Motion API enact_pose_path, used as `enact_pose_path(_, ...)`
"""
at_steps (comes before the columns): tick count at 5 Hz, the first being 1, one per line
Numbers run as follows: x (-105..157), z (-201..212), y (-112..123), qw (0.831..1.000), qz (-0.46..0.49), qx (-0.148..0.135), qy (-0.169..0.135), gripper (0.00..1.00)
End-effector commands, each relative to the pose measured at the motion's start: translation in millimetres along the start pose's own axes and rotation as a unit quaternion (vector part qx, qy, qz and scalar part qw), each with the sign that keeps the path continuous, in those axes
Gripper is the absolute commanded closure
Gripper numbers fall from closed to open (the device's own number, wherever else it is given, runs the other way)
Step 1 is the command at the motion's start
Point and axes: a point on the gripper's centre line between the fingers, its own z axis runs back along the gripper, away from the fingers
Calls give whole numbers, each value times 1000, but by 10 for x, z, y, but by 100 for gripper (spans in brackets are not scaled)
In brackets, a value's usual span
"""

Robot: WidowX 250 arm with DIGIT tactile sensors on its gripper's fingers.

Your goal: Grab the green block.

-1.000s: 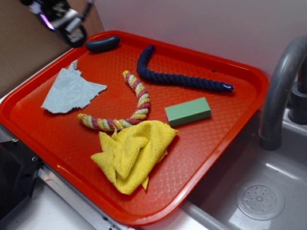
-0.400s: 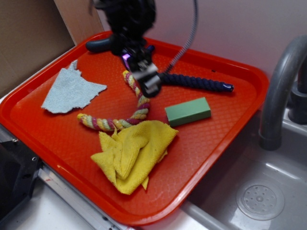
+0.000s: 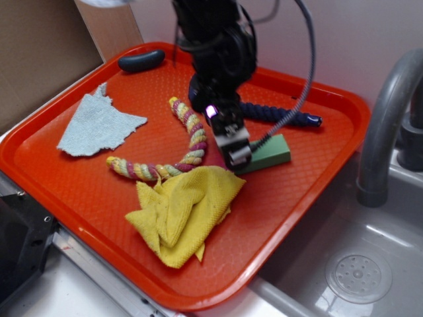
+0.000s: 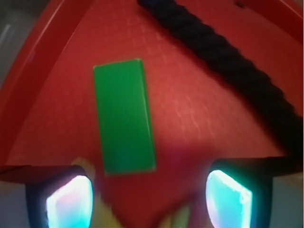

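My fingers are still short, over the red tray (image 4: 178, 178) in the wrist view, and would miss if closed now, so they must move about 3 cm down and about 3 cm toward the green block's near end (image 4: 129, 166) before closing.
The green block (image 3: 269, 152) lies flat on the red tray (image 3: 73, 198), right of centre; my arm covers its left end in the exterior view. My gripper (image 3: 235, 150) hangs just above that left end, pointing down. In the wrist view the block (image 4: 124, 118) lies lengthwise ahead of the jaws, a little left of the middle line. The gripper (image 4: 148, 202) is open, with glowing pads (image 4: 70, 202) wide apart and nothing between them.
A navy rope (image 3: 281, 114) lies behind the block, a striped rope (image 3: 192, 135) to its left, and a yellow cloth (image 3: 182, 208) in front. A blue-grey cloth scrap (image 3: 99, 125) and a dark oblong object (image 3: 141, 61) sit at the left. A grey faucet (image 3: 386, 125) stands right of the tray.
The arm swept from the tray's far left corner across and down to the right; the gripper now hangs over the green block's left end. Nothing on the tray has moved.
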Motion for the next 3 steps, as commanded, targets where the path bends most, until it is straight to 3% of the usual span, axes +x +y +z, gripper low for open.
enact_pose_path(1,154,-204,-229,999,-28,9,13,0)
enact_pose_path(2,171,-340,-297,999,-33,18,37,2)
enact_pose_path(3,134,-360,-339,999,-21,29,38,100)
